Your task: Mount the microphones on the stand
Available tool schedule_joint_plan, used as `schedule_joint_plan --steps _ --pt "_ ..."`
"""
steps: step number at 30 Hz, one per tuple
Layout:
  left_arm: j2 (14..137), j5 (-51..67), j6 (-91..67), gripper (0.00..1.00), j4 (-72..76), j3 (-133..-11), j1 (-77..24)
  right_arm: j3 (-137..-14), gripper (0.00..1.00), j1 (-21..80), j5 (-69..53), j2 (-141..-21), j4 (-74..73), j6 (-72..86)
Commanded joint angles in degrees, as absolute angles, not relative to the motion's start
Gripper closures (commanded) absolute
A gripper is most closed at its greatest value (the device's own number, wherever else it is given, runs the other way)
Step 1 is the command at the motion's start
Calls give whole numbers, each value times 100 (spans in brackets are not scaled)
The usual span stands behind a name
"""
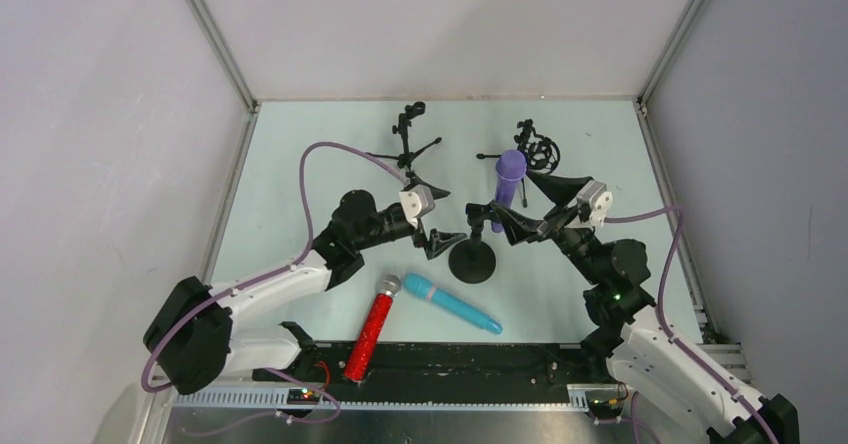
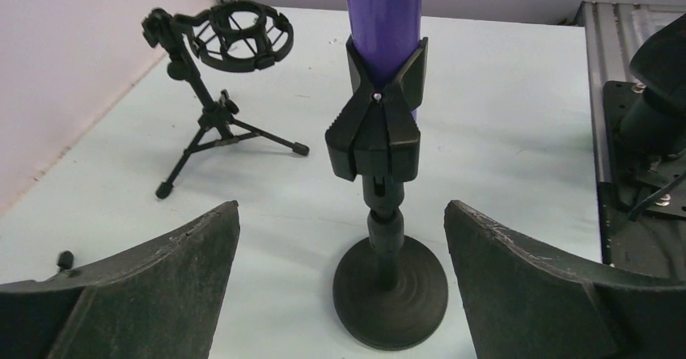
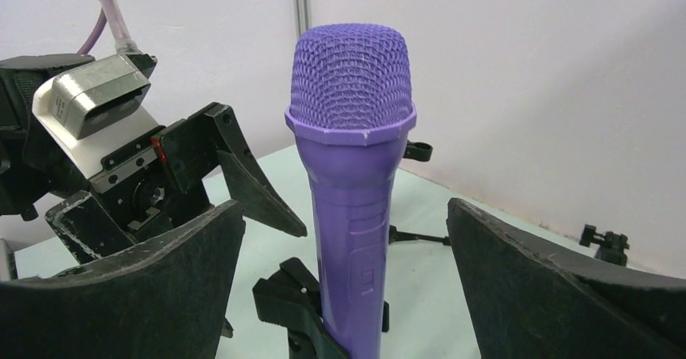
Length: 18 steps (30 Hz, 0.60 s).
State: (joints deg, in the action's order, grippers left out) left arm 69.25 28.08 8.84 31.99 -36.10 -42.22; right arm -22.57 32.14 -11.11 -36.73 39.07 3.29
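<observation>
My left gripper grabs the stand by its stem under the clip next, leaving the purple microphone (image 1: 510, 176) free to stay seated.
The purple microphone (image 1: 510, 176) stands upright in the black clip (image 2: 378, 120) of the round-base stand (image 1: 472, 260) at mid-table. My left gripper (image 1: 448, 219) is open just left of the stand; in its wrist view the gripper (image 2: 341, 213) has the stand's base (image 2: 392, 294) between its spread fingers, untouched. My right gripper (image 1: 502, 209) is open on the right side; in its wrist view the gripper (image 3: 344, 209) has its fingers either side of the purple microphone (image 3: 352, 173), with gaps. The glittery red microphone (image 1: 372, 329) and the teal-blue microphone (image 1: 450, 302) lie flat near the front edge.
A small black tripod stand (image 1: 410, 139) stands at the back left. A tripod stand with a ring-shaped shock mount (image 1: 538, 149) stands at the back right, and also shows in the left wrist view (image 2: 222, 76). A black rail (image 1: 480, 359) runs along the front edge.
</observation>
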Motion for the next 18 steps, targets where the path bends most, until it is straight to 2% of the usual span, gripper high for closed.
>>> schedule_joint_plan --steps 1,18 --pt "6999 2768 420 0 3464 -3498 -4168 -2285 1 3170 -945 -3323 3255 254" --pt "8228 3737 -175 2 4502 -3841 -4168 -1854 1 3079 -610 -2174 1934 534"
